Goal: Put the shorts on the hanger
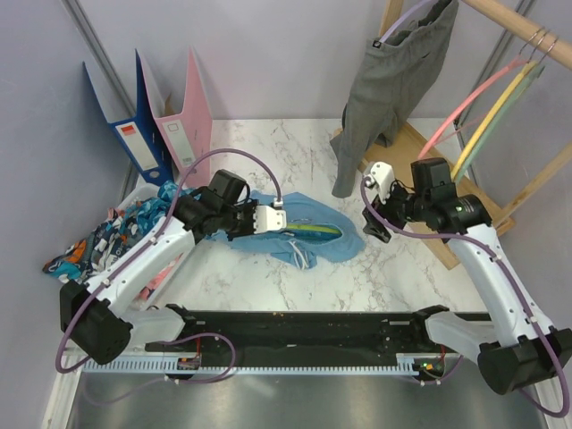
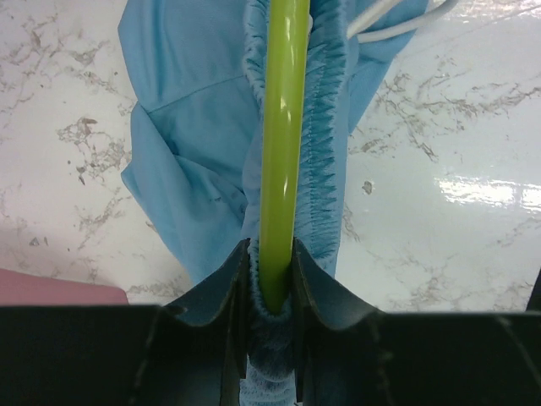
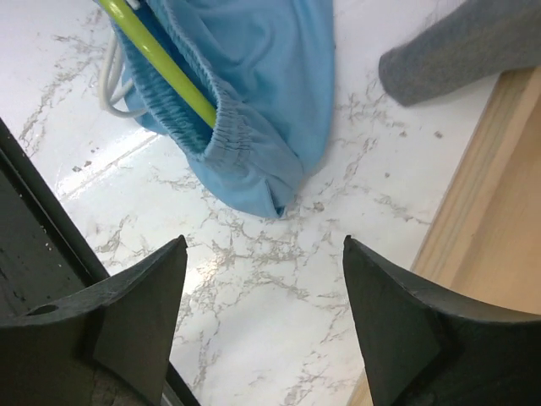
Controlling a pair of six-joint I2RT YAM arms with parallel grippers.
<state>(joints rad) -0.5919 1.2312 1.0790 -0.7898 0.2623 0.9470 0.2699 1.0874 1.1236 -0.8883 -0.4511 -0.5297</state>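
Observation:
My right gripper grabs the lime hanger's bar near its end [image 1: 332, 230] [image 3: 199, 105] opposite my left gripper next, inside the waistband, to place the shorts on the hanger.
The light blue shorts [image 1: 317, 234] lie bunched on the marble table in the middle, with the white drawstring [image 1: 298, 254] trailing at the front. The lime hanger [image 1: 315, 229] lies inside the waistband. My left gripper [image 1: 279, 217] is shut on the hanger's bar [image 2: 283, 152] and the elastic waistband [image 2: 325, 161] at the shorts' left end. My right gripper [image 1: 369, 214] is open and empty just right of the shorts, above bare table. In the right wrist view the shorts [image 3: 262, 101] and hanger [image 3: 161, 63] lie ahead of the open fingers [image 3: 152, 296].
A grey garment [image 1: 393, 80] hangs from the wooden rack [image 1: 527, 27] at the back right, with pink and yellow hangers [image 1: 487, 107] beside it. The rack's wooden base [image 1: 447, 206] lies right of my right gripper. Patterned clothes [image 1: 116, 234] and binders [image 1: 170, 125] are at the left.

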